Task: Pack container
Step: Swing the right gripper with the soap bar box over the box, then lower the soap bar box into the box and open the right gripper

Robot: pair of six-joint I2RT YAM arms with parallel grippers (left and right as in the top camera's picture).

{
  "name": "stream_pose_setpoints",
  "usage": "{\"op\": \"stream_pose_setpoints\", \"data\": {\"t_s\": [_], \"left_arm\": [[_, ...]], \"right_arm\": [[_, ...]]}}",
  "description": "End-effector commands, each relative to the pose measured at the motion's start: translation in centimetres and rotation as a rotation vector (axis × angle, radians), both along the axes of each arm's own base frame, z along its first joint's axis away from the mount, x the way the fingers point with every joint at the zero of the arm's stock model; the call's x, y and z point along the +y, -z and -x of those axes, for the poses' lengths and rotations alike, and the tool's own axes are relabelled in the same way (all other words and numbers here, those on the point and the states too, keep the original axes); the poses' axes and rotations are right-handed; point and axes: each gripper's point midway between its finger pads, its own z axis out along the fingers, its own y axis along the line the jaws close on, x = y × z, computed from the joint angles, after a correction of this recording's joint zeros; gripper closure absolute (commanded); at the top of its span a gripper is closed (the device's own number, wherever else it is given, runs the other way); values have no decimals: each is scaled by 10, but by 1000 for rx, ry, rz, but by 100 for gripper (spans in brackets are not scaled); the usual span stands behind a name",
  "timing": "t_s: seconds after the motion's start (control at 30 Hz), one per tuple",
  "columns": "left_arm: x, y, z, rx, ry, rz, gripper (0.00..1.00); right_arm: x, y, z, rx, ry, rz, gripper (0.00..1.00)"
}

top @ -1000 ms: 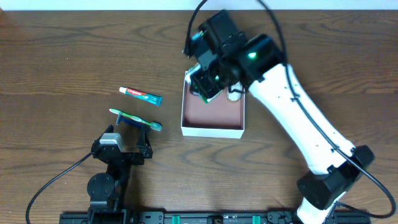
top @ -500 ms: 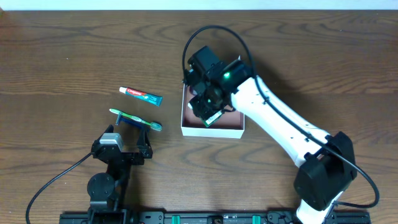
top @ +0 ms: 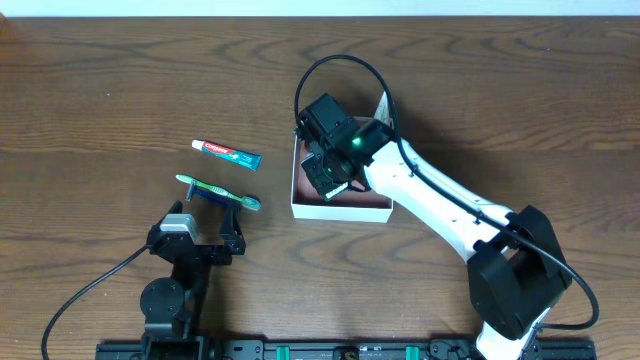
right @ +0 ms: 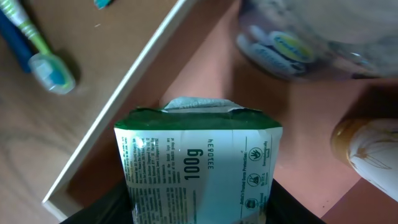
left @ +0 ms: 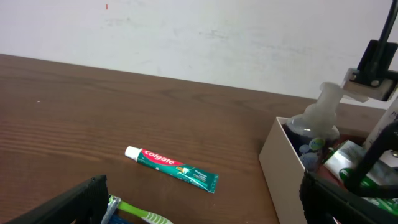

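Note:
The soap packet's green edge (right: pixel 199 119) hangs inside the container's white sides, low over its open pink-brown bottom, so it is time for my right gripper to release the soap packet.
The container (top: pixel 340 210) is a shallow white-walled box with a pink-brown floor (right: pixel 311 124), right of centre on the table. My right gripper (top: pixel 328 178) hangs over its left half, shut on a green-and-white soap packet (right: pixel 196 162) that sits low between the dark fingers (right: pixel 102 208), close above the floor by the left wall (right: pixel 124 93). A clear bottle (right: pixel 311 31) and a tan-capped item (right: pixel 367 149) lie inside. My left gripper (top: pixel 205 228) rests open and empty at the front left, just in front of the toothbrush (top: pixel 218 191).
A red-and-green toothpaste tube (top: pixel 226 153) lies on the wood left of the container, with the green toothbrush (left: pixel 134 213) in front of it. The left wrist view shows the container's white wall (left: pixel 283 168) and the bottle (left: pixel 317 121) to the right. Cables loop over the right arm.
The right arm has come down over the container's left half, carrying the soap packet. The left arm has stayed still.

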Motion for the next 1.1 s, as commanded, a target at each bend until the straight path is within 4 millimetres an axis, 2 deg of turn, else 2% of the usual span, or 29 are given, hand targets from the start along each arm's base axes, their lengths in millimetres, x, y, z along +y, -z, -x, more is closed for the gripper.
{"op": "stream_pose_setpoints", "data": {"t_s": [0.0, 0.4, 0.77, 1.07], "left_arm": [[-1, 15, 1, 47, 7, 2, 2], [-1, 15, 1, 47, 7, 2, 2], [-1, 15, 1, 47, 7, 2, 2], [-1, 15, 1, 47, 7, 2, 2]], "right_arm": [[-5, 3, -5, -14, 109, 9, 72], [-2, 3, -6, 41, 348, -69, 73], [8, 3, 2, 26, 425, -76, 72], [5, 5, 1, 12, 465, -66, 70]]}}
